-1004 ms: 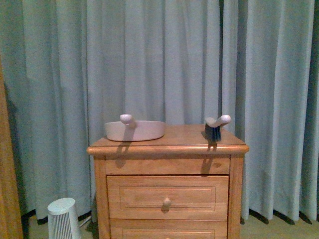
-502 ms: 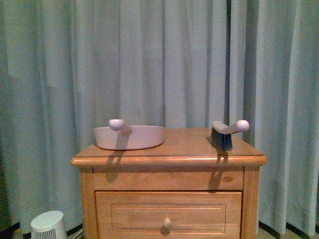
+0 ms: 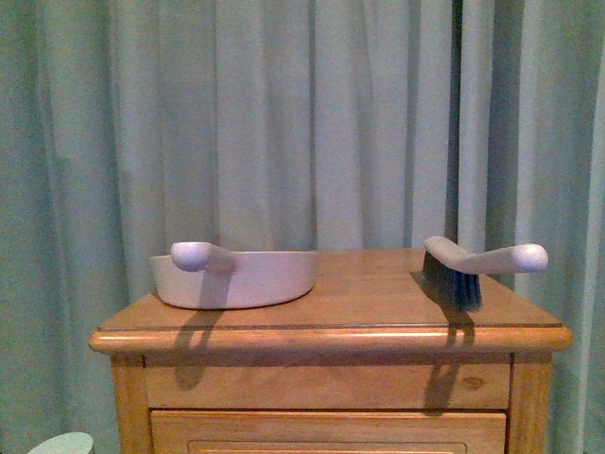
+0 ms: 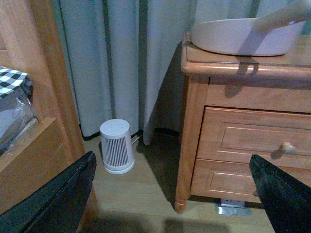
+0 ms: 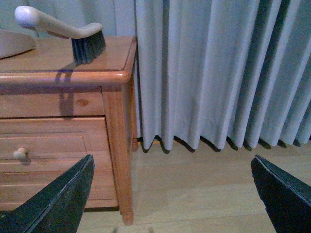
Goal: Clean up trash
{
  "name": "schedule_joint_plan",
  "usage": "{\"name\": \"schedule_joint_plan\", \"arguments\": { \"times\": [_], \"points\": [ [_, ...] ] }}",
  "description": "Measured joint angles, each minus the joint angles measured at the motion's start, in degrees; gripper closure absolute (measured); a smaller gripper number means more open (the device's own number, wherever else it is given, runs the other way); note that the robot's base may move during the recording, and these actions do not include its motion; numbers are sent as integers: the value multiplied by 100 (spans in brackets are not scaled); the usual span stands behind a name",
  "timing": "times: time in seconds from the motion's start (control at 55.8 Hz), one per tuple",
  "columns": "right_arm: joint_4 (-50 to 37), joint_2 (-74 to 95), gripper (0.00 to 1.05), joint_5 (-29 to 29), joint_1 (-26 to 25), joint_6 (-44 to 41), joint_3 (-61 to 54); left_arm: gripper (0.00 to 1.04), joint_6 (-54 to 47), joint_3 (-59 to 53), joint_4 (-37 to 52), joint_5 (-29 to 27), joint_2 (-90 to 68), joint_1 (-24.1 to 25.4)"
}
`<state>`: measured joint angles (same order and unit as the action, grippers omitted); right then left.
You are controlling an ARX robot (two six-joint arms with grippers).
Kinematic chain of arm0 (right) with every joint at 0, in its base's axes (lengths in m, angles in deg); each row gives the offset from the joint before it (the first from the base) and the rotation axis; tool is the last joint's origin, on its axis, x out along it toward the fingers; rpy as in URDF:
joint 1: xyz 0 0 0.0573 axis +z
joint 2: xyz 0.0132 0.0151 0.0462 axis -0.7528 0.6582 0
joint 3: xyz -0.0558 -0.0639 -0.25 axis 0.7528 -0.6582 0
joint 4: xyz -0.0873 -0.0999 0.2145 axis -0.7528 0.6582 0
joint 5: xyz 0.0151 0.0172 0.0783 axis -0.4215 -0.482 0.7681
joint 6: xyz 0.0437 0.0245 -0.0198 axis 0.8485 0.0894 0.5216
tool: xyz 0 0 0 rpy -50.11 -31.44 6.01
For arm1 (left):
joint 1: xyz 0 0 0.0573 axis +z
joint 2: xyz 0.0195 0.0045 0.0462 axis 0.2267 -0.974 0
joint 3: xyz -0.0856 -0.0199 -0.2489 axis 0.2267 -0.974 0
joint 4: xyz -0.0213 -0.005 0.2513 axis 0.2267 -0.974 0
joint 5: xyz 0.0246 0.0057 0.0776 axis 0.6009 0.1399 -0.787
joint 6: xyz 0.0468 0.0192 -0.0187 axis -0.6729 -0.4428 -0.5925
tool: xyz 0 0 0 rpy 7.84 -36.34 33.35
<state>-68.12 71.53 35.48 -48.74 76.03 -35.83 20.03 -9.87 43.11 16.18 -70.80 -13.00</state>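
My left gripper should grab the dustpan by its narrow rounded handle [image 3: 201,256] next, because the dustpan's broad scoop [image 3: 250,281] is too wide for the gripper's fingers.
The white tissue wad is not in any view. A pale dustpan [image 3: 236,277] with a rounded handle lies on the left of the wooden nightstand [image 3: 331,338]. A hand brush [image 3: 473,269] with dark bristles lies on the right. The dustpan also shows in the left wrist view [image 4: 243,36], the brush in the right wrist view [image 5: 63,34]. My left gripper [image 4: 172,194] is open and empty, raised in front of the nightstand's left side. My right gripper [image 5: 172,194] is open and empty, raised in front of the nightstand's right side. Neither arm shows in the front view.
Grey-green curtains [image 3: 302,123] hang behind the nightstand. A small white ribbed appliance [image 4: 116,146] stands on the floor at its left. A wooden bed frame [image 4: 46,97] with a checked cloth [image 4: 12,80] is further left. Drawers with knobs [image 4: 287,147] face me.
The front view has moved closer to the nightstand; its top now fills the frame, and the dustpan and brush look larger and further apart. The white appliance is now almost out of view.
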Motion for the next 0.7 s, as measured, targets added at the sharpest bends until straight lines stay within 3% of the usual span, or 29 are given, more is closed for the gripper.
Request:
{"name": "schedule_joint_plan", "arguments": {
  "times": [0.538,0.645,0.699],
  "points": [
    [0,-2,7,0,0,0,0,8,0,0,0,0,0,0],
    [0,-2,7,2,0,0,0,8,511,197,-564,804,-400,210],
    [0,-2,7,0,0,0,0,8,651,267,-564,844,-776,131]
  ]
}}
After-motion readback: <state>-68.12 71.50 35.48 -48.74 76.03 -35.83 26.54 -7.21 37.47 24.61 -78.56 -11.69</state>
